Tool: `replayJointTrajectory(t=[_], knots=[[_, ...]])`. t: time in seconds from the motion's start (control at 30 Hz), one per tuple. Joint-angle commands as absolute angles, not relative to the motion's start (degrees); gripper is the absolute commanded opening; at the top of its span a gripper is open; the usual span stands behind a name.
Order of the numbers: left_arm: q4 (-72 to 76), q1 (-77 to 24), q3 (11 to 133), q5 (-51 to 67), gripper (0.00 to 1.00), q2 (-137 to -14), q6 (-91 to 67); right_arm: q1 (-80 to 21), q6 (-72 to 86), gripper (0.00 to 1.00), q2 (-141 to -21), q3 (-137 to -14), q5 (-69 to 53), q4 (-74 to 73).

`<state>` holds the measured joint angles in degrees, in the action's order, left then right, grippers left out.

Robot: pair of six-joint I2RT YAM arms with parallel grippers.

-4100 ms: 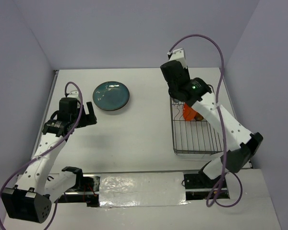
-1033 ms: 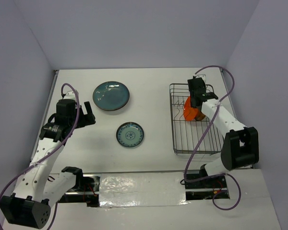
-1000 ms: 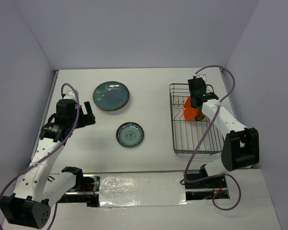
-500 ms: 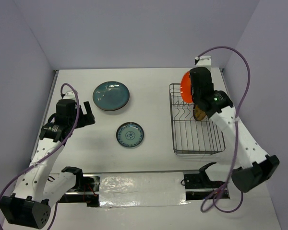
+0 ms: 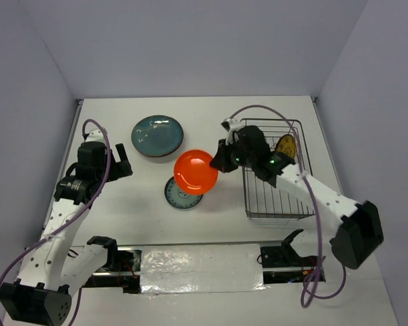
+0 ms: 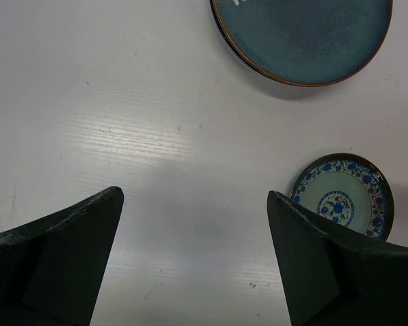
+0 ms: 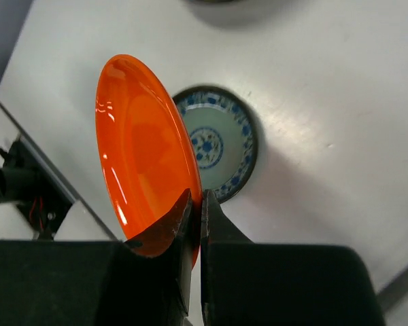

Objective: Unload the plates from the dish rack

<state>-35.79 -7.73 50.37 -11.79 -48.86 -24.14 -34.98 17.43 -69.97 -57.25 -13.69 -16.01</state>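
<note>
The orange rim tilts steeply beside the patterned plate's center, so it's too early to let go. I should lower my right gripper about 10 cm and move it about 5 cm to the left first, then release the orange plate onto the patterned plate point(image 5: 181, 195) point(image 7: 222, 149).
My right gripper point(image 5: 219, 164) point(image 7: 196, 204) is shut on the rim of the small orange plate point(image 5: 196, 171) point(image 7: 144, 176), holding it in the air over the blue-white patterned plate point(image 5: 181, 195) point(image 7: 222, 149) point(image 6: 343, 203) on the table. The dark teal plate point(image 5: 158, 135) point(image 6: 302, 37) lies flat at the back left. A yellow-brown plate point(image 5: 285, 145) stands upright at the far end of the wire dish rack point(image 5: 277, 204). My left gripper point(image 5: 121, 160) point(image 6: 194, 204) hangs open over bare table, left of both flat plates.
The rack sits on the right half of the white table point(image 5: 211, 217). The table's side walls rise close on the left and right. A foil-covered strip point(image 5: 197, 268) runs along the near edge between the arm bases.
The right gripper lifted the orange plate out of the rack and carried it left, over the patterned plate. The left arm has barely moved.
</note>
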Motion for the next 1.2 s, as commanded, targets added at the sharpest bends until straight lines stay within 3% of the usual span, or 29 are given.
replayJointTrajectory(t=[0.0, 0.43, 0.77, 0.9, 1.03, 1.13, 1.17], knots=[[-35.0, -8.0, 51.9, -12.7, 0.99, -48.3, -24.1, -36.6, 22.4, 0.00, -74.3, -54.8, -23.5, -3.4], [-34.8, -8.0, 51.9, -12.0, 1.00, -48.5, -23.9, -39.1, 24.1, 0.09, -92.2, -55.6, -23.6, 1.9], [-34.6, -8.0, 51.9, -11.6, 1.00, -48.5, -23.7, -39.1, 22.1, 0.12, -95.5, -59.8, -19.2, -1.6], [-34.5, -8.0, 51.9, -11.3, 1.00, -48.3, -23.7, -39.1, 21.4, 0.29, -96.0, -60.6, -17.1, -3.1], [-34.5, -8.0, 51.9, -11.3, 1.00, -48.3, -23.6, -39.1, 20.8, 0.34, -95.1, -60.8, -15.6, -4.8], [-34.5, -8.0, 51.9, -11.3, 1.00, -48.3, -23.6, -39.1, 20.3, 0.56, -93.2, -61.0, -14.4, -6.8], [-34.5, -8.0, 51.8, -11.3, 1.00, -48.3, -23.6, -39.0, 20.2, 0.59, -92.3, -61.0, -12.9, -7.4]])
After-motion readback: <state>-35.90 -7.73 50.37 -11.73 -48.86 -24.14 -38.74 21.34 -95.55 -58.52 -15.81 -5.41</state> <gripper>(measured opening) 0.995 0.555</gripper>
